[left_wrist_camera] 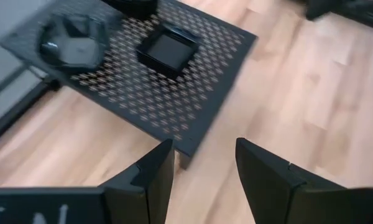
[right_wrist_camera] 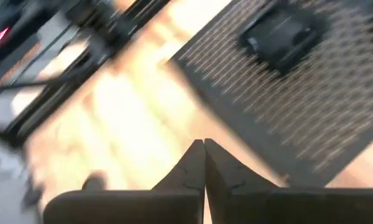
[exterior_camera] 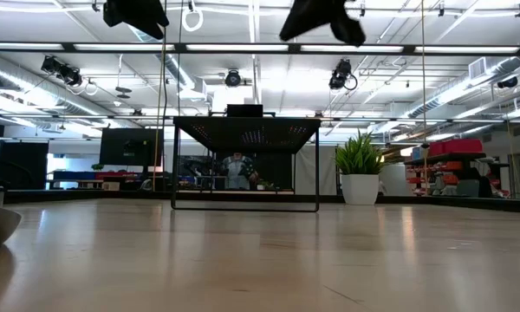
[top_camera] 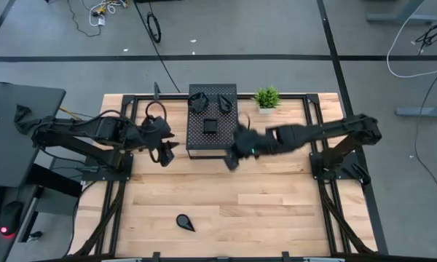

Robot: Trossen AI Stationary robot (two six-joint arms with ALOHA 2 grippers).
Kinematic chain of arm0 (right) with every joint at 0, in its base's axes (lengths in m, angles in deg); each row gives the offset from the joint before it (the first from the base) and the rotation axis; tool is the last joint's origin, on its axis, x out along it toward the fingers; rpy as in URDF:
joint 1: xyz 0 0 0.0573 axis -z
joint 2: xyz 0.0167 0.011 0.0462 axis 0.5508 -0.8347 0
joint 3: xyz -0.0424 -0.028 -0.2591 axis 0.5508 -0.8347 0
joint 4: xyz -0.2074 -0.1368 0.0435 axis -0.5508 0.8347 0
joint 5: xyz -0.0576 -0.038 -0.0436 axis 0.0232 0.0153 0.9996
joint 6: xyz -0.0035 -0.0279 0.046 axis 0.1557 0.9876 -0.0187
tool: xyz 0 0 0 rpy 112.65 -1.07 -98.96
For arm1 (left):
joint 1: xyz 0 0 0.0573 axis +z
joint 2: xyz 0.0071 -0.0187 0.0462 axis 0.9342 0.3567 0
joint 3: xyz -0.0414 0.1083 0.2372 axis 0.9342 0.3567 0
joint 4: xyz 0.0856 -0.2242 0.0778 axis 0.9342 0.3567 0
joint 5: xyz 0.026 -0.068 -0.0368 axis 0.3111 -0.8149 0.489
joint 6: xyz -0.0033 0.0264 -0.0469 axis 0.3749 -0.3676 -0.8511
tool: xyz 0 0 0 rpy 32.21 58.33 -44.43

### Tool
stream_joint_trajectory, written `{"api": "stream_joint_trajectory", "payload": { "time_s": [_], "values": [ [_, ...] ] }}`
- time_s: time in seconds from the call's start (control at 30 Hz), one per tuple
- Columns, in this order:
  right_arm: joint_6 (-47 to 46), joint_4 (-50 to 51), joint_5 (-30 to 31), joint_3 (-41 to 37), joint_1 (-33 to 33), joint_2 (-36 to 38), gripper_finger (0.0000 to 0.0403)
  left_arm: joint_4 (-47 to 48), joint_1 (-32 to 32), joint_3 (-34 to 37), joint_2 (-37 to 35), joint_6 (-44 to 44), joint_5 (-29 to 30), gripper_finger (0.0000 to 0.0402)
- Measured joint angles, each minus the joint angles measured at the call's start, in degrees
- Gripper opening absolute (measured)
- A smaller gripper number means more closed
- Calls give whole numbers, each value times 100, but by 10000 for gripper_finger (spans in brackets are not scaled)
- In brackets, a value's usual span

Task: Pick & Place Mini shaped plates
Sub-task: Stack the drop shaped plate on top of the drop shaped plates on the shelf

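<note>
I will next grab the teardrop plate with my left gripper by its rounded end's rim [top_camera: 181, 219], so that I can place it on the perforated box [top_camera: 211, 138].
A black perforated box [top_camera: 211, 138] stands at the table's far middle. Three stacks of glossy black mini plates lie on its top: a square one [top_camera: 210, 126] [left_wrist_camera: 168, 50] [right_wrist_camera: 283, 31] and two more at the far end [top_camera: 197, 102] [top_camera: 224, 102]. A teardrop plate [top_camera: 184, 222] lies alone on the wood near the near edge. My left gripper [top_camera: 165, 155] [left_wrist_camera: 205, 165] hovers open just off the box's near left corner. My right gripper [top_camera: 231, 159] [right_wrist_camera: 204, 152] hovers shut off the box's near right corner, with nothing between its fingers.
A small green potted plant [top_camera: 266, 98] [exterior_camera: 360, 169] stands right of the box at the far edge. Black frame rails [top_camera: 317, 138] run along the table's sides. Open wood [top_camera: 277, 211] lies between the box and the near edge.
</note>
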Motion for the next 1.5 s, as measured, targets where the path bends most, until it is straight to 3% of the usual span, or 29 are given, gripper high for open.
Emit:
{"api": "stream_joint_trajectory", "payload": {
  "time_s": [0.2,0.4,0.63,0.87,1.23,1.5],
  "values": [
    [-229,102,-5,-262,-1037,0,4,-2,-432,0,1,362,-666,177],
    [-714,119,-7,-1069,-1601,71,4,-31,-1196,0,396,473,-1561,177],
    [-1249,34,-15,-2126,-2160,1026,4,-391,-1975,0,1663,723,-2349,177],
    [-1504,-81,0,-2968,-2726,2075,9,-1633,-2140,0,3102,483,-3364,177],
    [-1411,-1346,-90,-4044,-3234,2493,7,-1972,-2262,2,4444,585,-3271,177],
    [-1564,-1718,-98,-4271,-3560,2496,9,-1965,-2268,2,4715,568,-3152,176]
  ]
}}
